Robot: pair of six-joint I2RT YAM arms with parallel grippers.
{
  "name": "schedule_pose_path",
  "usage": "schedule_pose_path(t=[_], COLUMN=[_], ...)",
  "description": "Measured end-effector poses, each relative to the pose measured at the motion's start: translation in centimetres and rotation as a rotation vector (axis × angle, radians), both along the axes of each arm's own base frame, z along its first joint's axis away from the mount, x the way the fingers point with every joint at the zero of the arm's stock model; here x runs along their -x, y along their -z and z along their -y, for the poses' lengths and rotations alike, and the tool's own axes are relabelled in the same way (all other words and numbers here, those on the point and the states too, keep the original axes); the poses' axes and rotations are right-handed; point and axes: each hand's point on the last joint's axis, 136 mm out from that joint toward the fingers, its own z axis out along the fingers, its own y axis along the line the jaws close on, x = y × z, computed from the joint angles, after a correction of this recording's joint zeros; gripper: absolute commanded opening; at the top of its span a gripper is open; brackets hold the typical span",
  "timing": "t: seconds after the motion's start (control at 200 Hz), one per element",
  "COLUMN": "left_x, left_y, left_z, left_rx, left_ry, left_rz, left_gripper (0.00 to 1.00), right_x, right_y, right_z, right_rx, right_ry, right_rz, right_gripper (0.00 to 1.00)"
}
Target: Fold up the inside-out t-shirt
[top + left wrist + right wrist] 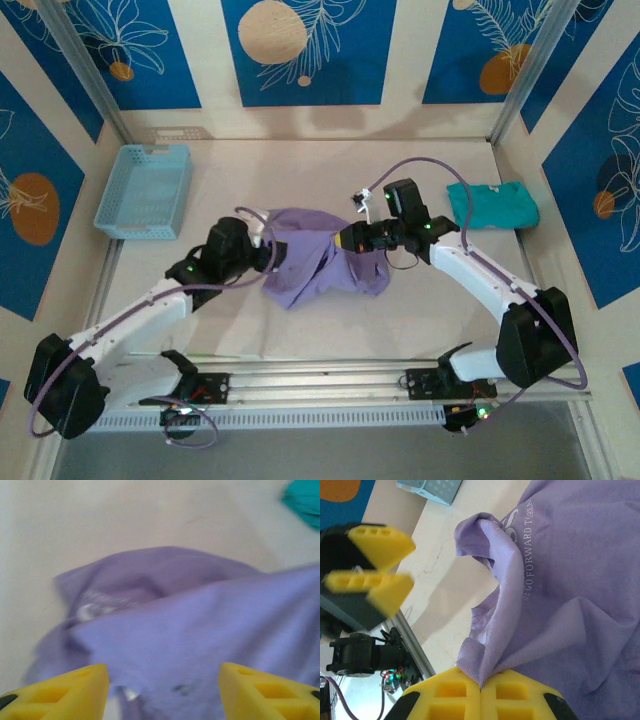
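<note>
My left gripper should next pick up the t-shirt by its pinched fold (334,243) beside my right gripper, so that my right gripper can let go and re-grip for folding.
The t-shirt (318,258) is lavender-purple and lies bunched at the table's middle, with pale lettering (529,555) on it. My right gripper (347,240) is at its right upper side. In the right wrist view, the right gripper (481,686) is shut on a pinched fold of the fabric. My left gripper (268,258) sits at the shirt's left edge. In the left wrist view, the left gripper (164,695) is open, its yellow fingers (75,690) wide apart and the shirt (200,630) spread loose between and beyond them. The left gripper (405,562) shows blurred in the right wrist view.
A light blue basket (145,190) stands at the back left. A folded teal-green shirt (493,203) lies at the back right. Blue patterned walls and metal posts ring the table. A metal rail (320,385) runs along the near edge.
</note>
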Motion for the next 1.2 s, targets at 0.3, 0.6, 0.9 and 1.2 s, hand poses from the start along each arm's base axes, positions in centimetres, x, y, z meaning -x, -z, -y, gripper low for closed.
schedule_pose_path(t=[0.3, 0.6, 0.9, 1.2], left_x=[2.1, -0.2, -1.6, 2.6], left_y=[4.6, 4.9, 6.9, -2.1], left_z=[6.7, 8.5, 9.4, 10.9], left_rx=[-0.047, -0.073, -0.116, 0.255], left_ry=[0.215, 0.200, 0.186, 0.311], left_rz=[-0.072, -0.071, -0.121, -0.229], left_gripper=[0.64, 0.52, 0.00, 0.00], right_x=[-0.2, -0.1, 0.0, -0.8], right_y=[-0.2, -0.2, 0.3, 2.4], right_z=[0.0, 0.0, 1.2, 6.0], right_rx=[-0.012, -0.011, 0.075, 0.354], right_ry=[-0.007, -0.016, -0.018, 0.194], right_rz=[-0.006, 0.003, 0.067, 0.178], right_gripper=[0.00, 0.00, 0.00, 0.25])
